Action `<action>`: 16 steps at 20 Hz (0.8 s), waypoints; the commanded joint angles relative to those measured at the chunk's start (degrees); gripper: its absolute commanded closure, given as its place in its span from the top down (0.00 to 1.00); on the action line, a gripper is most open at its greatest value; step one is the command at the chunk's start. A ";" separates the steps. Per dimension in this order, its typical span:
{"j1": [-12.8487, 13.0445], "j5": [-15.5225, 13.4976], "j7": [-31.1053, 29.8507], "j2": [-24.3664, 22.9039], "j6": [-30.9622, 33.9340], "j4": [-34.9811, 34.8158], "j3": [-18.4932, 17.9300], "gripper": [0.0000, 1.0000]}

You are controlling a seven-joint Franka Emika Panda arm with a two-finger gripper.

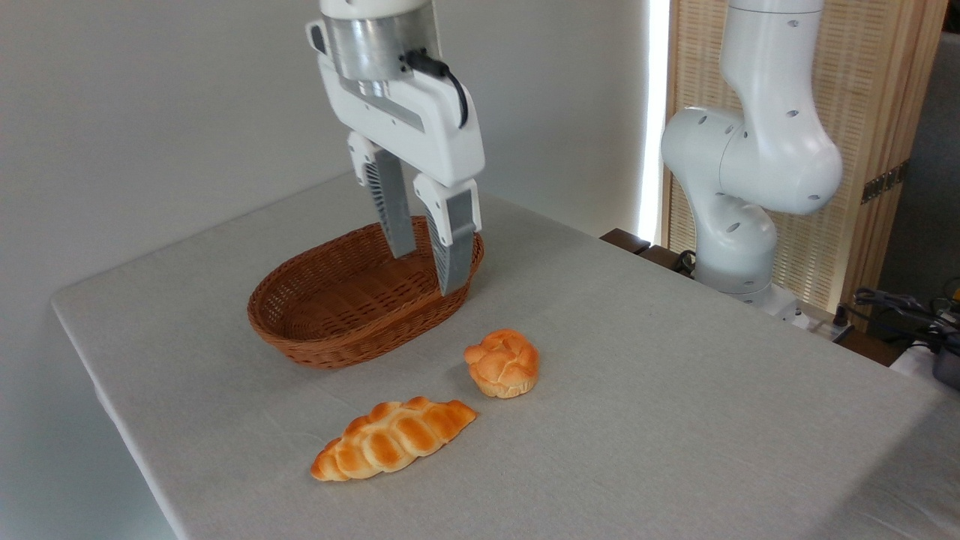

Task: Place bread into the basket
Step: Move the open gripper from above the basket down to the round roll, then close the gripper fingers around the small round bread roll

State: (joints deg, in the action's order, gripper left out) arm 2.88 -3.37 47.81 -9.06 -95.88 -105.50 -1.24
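Observation:
I will next grab the bread by its knotted top (503, 356) with my gripper, so that it can go into the wicker basket (352, 301).
The bread (502, 363), a small round knotted bun with a golden-orange top, rests on the grey table just right of the basket's near end. The basket (330, 330) is an oval brown wicker one, shallow and with nothing inside. My gripper (427, 271) hangs above the basket's right half, fingers pointing down, open, nothing between them. It is well above and behind the bun, not touching it.
A long braided golden loaf (392, 439) lies in front of the bun near the table's front edge. The arm's white base (739, 225) stands at the table's back right, with cables (907, 307) beyond it. The table's left edge (97, 375) is well away from the basket.

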 commanded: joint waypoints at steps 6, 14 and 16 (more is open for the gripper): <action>3.27 3.44 2.90 -7.02 -13.80 -21.76 -1.31 1.00; 3.89 6.80 2.73 -7.02 -14.86 -26.51 -1.40 1.00; 3.89 6.36 2.73 -6.94 -14.86 -26.60 -1.40 1.00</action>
State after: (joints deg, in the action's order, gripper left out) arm 5.69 2.57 49.70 -14.60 -109.40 -130.63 -1.49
